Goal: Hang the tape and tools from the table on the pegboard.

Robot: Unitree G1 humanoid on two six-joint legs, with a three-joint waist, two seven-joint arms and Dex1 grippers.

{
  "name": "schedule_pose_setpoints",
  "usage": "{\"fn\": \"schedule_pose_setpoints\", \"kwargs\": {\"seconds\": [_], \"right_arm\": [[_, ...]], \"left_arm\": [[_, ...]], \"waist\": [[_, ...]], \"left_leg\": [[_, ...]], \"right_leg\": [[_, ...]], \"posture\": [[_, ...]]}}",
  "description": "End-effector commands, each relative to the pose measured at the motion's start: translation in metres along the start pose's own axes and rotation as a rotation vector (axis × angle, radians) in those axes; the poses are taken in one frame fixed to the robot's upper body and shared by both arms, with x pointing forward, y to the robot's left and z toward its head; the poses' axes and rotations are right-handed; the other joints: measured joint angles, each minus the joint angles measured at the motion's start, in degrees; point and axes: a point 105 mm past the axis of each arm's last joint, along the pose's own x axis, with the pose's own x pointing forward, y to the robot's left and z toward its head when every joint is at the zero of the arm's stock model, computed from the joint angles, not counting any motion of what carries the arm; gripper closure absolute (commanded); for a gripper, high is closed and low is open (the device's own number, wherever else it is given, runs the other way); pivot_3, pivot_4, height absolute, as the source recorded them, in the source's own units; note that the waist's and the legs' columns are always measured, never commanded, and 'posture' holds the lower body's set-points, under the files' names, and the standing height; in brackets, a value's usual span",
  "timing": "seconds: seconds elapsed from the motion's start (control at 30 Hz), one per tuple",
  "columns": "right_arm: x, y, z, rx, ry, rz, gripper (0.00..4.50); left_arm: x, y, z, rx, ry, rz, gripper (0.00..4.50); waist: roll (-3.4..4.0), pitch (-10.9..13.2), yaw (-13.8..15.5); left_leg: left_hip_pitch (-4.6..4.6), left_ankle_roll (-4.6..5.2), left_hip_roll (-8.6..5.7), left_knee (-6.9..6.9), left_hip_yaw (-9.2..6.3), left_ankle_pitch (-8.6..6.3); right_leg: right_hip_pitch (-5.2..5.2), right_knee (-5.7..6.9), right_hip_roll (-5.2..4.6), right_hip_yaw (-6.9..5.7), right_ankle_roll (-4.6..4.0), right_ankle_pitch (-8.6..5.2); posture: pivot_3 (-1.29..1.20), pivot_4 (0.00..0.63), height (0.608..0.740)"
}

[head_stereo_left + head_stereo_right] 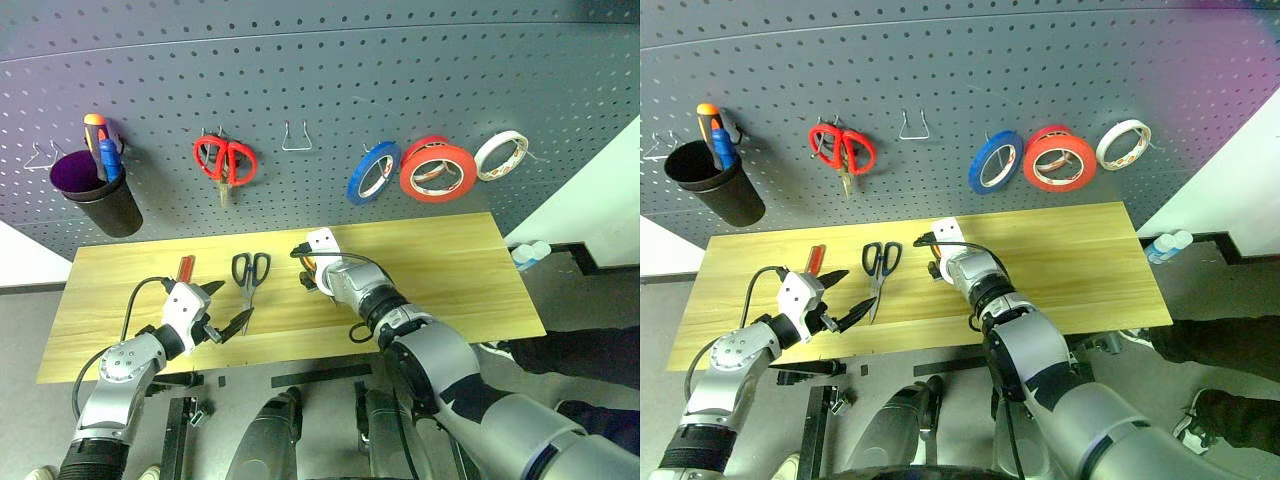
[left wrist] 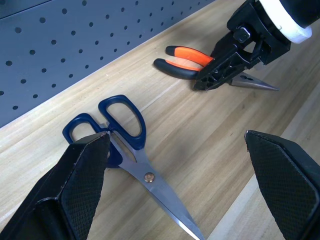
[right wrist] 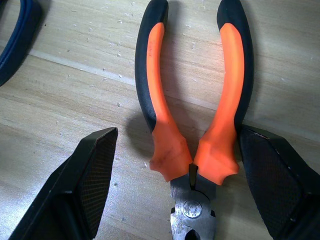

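The pliers' handles spread wide toward their ends, so my right gripper should next grab the narrow flared grips just above the pivot (image 3: 194,157) to hang the pliers.
Orange-and-black pliers (image 3: 192,100) lie flat on the yellow wood table (image 1: 450,270). My right gripper (image 3: 176,134) is open over them, one finger on each side of the handles just above the pivot. Dark-blue-handled scissors (image 2: 132,120) lie left of the pliers, with a small red box cutter (image 1: 186,268) further left. The left gripper (image 2: 175,137) hangs open near the table's front edge, above the scissor blades and holding nothing. A large orange-red tape roll (image 1: 406,176) hangs on the grey pegboard (image 1: 330,80).
On the pegboard are a black cup (image 1: 100,195) holding orange and blue handles, red-handled scissors (image 1: 225,160), a bare wire hook (image 1: 296,138), a blue roll (image 1: 373,172) and a white roll (image 1: 501,155). A bottle (image 1: 528,252) stands past the table's right end.
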Motion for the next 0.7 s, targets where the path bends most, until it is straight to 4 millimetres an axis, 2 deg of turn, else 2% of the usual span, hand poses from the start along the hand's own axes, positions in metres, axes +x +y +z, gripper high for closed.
{"fn": "schedule_pose_setpoints", "kwargs": {"seconds": [0.03,0.13,0.17,0.23,0.37,0.7], "right_arm": [[0.005,0.015,-0.039,0.058,0.143,0.023,0.56],[0.005,0.013,-0.038,0.069,0.138,0.019,0.56],[0.006,0.012,-0.037,0.060,0.133,0.018,0.74],[0.006,0.011,-0.036,0.036,0.125,0.009,1.16],[0.006,0.010,-0.035,0.007,0.124,0.006,2.41],[0.003,0.011,-0.029,-0.042,0.110,0.032,2.43]], "left_arm": [[-0.001,0.002,0.004,0.013,-0.021,0.008,0.00],[-0.001,0.002,0.004,0.012,-0.021,0.008,0.00],[-0.001,0.002,0.004,0.012,-0.021,0.008,0.00],[0.000,0.002,0.004,0.012,-0.023,0.007,0.00],[0.001,0.001,0.005,0.011,-0.026,0.005,0.00],[0.001,0.005,0.008,0.015,-0.036,0.015,0.00]], "waist": [[0.00,0.00,0.03],[0.00,0.00,0.03],[0.00,0.00,0.02],[0.00,0.00,-0.04],[-0.01,0.00,-0.21],[0.00,0.00,-0.26]], "left_leg": [[0.00,0.00,0.00,0.00,0.00,0.00],[0.00,0.00,0.00,0.01,0.00,0.00],[0.00,0.00,0.00,0.00,0.00,0.00],[0.00,0.00,0.00,0.00,0.00,0.00],[0.00,0.00,0.00,0.00,0.00,0.00],[-0.02,-0.02,0.04,-0.02,0.01,0.01]], "right_leg": [[0.00,0.00,0.00,0.00,0.00,0.00],[0.00,0.00,0.00,0.00,0.00,0.00],[0.01,0.00,0.00,0.00,0.00,0.00],[0.00,0.00,0.00,0.00,0.00,0.00],[-0.01,0.00,0.01,0.00,0.00,0.00],[-0.03,0.00,0.04,0.00,0.00,0.00]], "posture": [[0.04,0.284,0.740],[0.04,0.283,0.740],[0.04,0.282,0.740],[0.04,0.281,0.740],[0.03,0.278,0.740],[0.03,0.282,0.740]]}}
